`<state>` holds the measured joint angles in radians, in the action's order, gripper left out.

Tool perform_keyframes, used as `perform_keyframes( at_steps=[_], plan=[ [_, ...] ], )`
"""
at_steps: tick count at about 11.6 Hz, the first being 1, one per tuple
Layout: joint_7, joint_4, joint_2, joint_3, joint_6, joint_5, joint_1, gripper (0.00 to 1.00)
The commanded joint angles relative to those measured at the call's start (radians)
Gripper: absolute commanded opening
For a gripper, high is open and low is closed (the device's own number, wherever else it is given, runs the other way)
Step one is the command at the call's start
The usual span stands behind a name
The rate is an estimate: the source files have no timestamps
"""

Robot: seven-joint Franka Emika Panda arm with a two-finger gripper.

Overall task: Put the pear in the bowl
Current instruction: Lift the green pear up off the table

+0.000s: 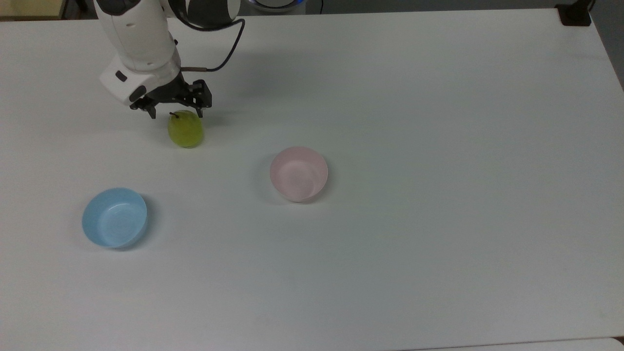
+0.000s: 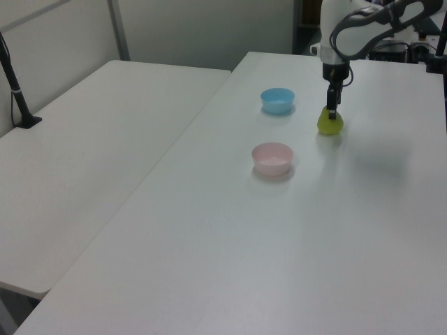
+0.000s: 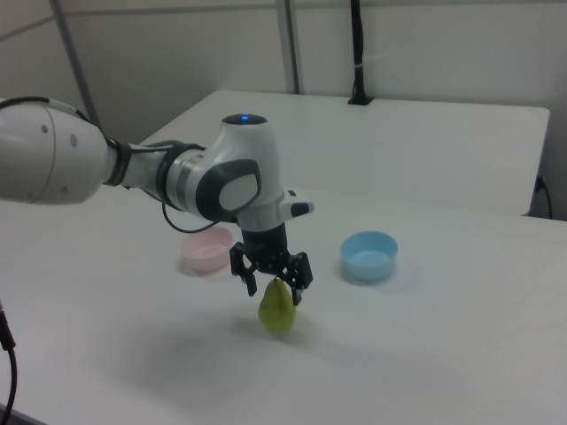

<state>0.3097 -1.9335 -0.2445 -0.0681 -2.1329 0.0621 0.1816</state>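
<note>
I should next grip the pear by its upper sides around the stem (image 2: 327, 115) with my gripper to put the pear in the bowl (image 2: 272, 159).
The yellow-green pear (image 1: 185, 131) (image 2: 330, 124) (image 3: 277, 310) stands upright on the white table (image 1: 438, 146), stem up. My gripper (image 1: 176, 115) (image 2: 332, 113) (image 3: 274, 291) hangs open right over the pear's top, one finger on each side of the stem, not closed on it. The pale pink bowl (image 1: 299, 173) (image 2: 272, 158) (image 3: 207, 249) sits empty, to the lower right of the pear in the top view.
A light blue bowl (image 1: 115, 217) (image 2: 278, 100) (image 3: 369, 254) sits empty at the top view's lower left. A second white table (image 2: 91, 139) adjoins in the left view. A black clamp (image 1: 574, 14) sits at the table's far corner.
</note>
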Motion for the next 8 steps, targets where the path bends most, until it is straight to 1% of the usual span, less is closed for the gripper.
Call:
perform_keyframes(
  at_steps=[1, 2, 3, 4, 5, 6, 7, 8],
  plan=[
    [0.020, -0.032, -0.025, -0.004, -0.070, 0.002, -0.016, 1.00],
    [0.020, -0.032, -0.027, -0.004, -0.074, 0.002, -0.017, 0.98],
    [0.020, -0.033, -0.027, -0.004, -0.076, 0.005, -0.017, 0.83],
    [0.020, -0.033, -0.029, -0.004, -0.076, 0.005, -0.017, 0.63],
    [0.020, -0.033, -0.029, -0.004, -0.076, 0.005, -0.017, 0.46],
    [0.020, -0.032, -0.027, -0.004, -0.076, 0.005, -0.017, 0.36],
    [0.020, -0.030, -0.022, -0.004, -0.070, 0.005, -0.017, 0.32],
    [0.019, -0.028, -0.012, -0.006, -0.065, 0.005, -0.016, 0.32]
  ],
)
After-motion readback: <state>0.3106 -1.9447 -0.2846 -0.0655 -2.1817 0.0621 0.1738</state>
